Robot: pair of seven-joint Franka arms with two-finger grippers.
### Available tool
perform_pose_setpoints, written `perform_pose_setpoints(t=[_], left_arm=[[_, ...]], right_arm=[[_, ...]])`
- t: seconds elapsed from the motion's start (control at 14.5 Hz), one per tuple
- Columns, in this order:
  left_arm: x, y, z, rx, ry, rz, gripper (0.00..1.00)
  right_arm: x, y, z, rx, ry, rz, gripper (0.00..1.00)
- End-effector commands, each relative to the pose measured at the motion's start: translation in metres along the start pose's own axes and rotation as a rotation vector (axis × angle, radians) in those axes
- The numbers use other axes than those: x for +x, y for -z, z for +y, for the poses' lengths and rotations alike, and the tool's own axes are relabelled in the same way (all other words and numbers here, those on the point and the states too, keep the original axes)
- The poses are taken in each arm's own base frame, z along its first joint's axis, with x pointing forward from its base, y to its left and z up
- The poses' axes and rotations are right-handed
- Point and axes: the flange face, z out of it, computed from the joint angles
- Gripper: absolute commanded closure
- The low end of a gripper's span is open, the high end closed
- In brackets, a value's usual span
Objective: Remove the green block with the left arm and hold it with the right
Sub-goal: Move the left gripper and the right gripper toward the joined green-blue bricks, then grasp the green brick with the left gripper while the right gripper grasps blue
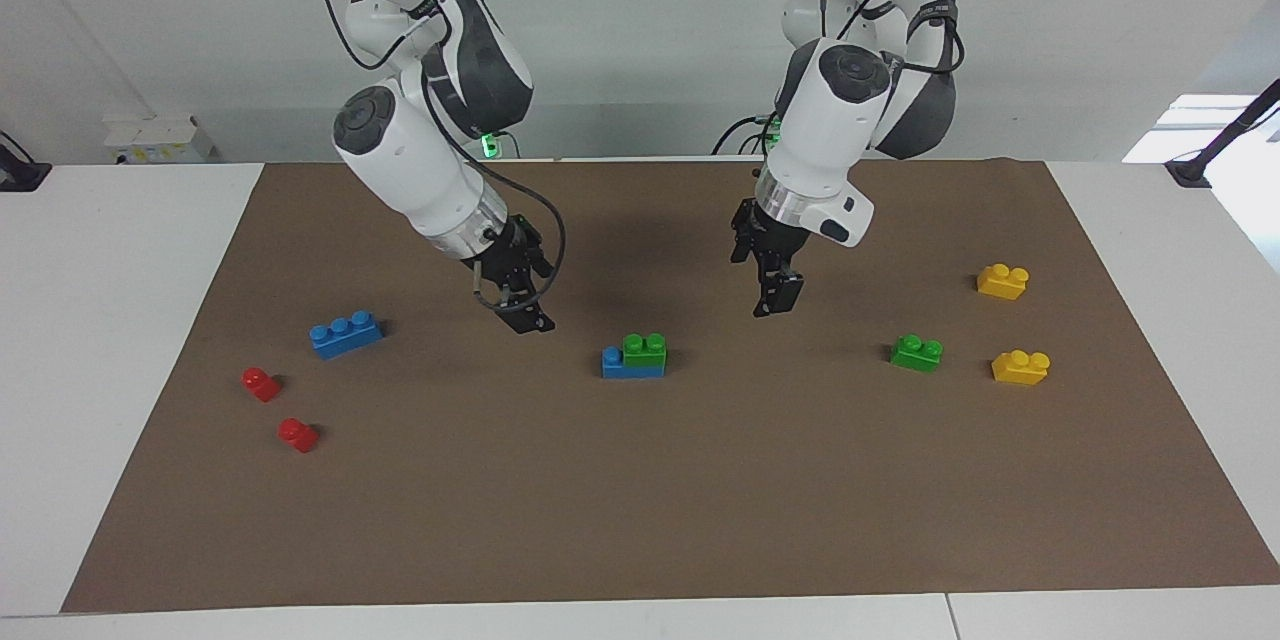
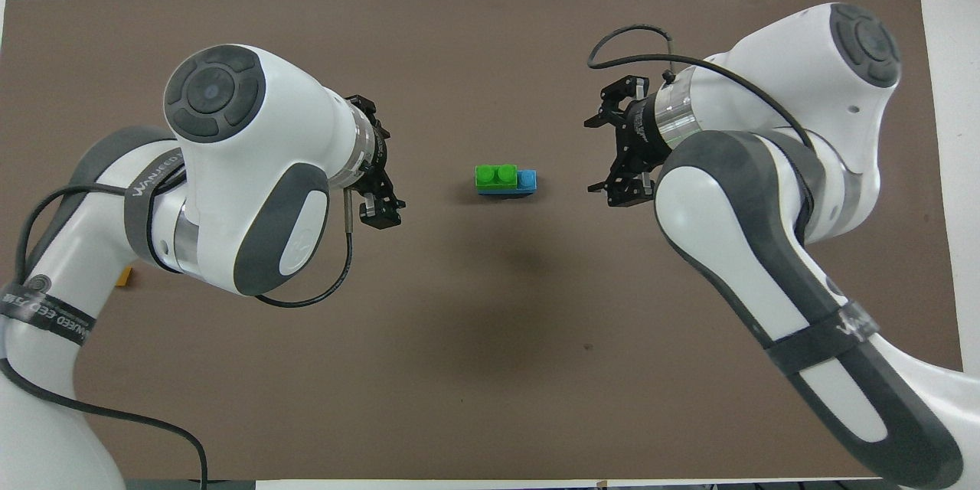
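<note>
I will next grab the blue brick with my right gripper by its uncovered end [image 2: 527,181], so that the green block [image 2: 496,176] stays free to remove.
The green block [image 1: 645,348] [image 2: 496,176] sits pressed onto one end of a long blue brick [image 1: 620,365] [image 2: 527,181] in the middle of the brown mat. My left gripper [image 1: 775,295] [image 2: 380,161] hangs open over the mat beside this stack, toward the left arm's end, and touches nothing. On the stack's other flank, toward the right arm's end, my right gripper [image 1: 527,318] [image 2: 593,155] is also open and empty above the mat. A gap of bare mat separates each gripper from the stack.
A second green block [image 1: 917,352] and two yellow bricks [image 1: 1003,280] [image 1: 1020,367] lie toward the left arm's end. A long blue brick [image 1: 345,333] and two small red bricks [image 1: 261,383] [image 1: 298,434] lie toward the right arm's end.
</note>
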Motion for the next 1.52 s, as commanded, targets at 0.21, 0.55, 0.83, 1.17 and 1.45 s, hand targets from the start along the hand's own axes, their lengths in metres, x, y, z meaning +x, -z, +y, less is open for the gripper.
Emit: perform_pose_setpoints(t=[0.21, 0.55, 0.83, 1.17, 1.45], left_arm=[[-0.008, -0.016, -0.014, -0.003, 0.019, -0.023, 0.00], [-0.018, -0.043, -0.004, -0.051, 0.089, -0.059, 0.00], [-0.029, -0.059, 0.003, -0.062, 0.078, -0.058, 0.00], [-0.078, -0.078, -0.004, -0.038, 0.050, -0.071, 0.00], [-0.090, -0.077, -0.005, -0.027, 0.082, -0.068, 0.00]], right_arm=[[0.003, -0.045, -0.011, -0.011, -0.057, -0.033, 0.09], [-0.003, -0.071, -0.002, -0.008, -0.058, -0.028, 0.08], [-0.004, -0.103, 0.001, 0.006, -0.081, -0.042, 0.08], [0.001, -0.126, 0.004, 0.019, -0.087, -0.039, 0.08], [0.003, -0.143, 0.005, 0.031, -0.091, -0.038, 0.08]])
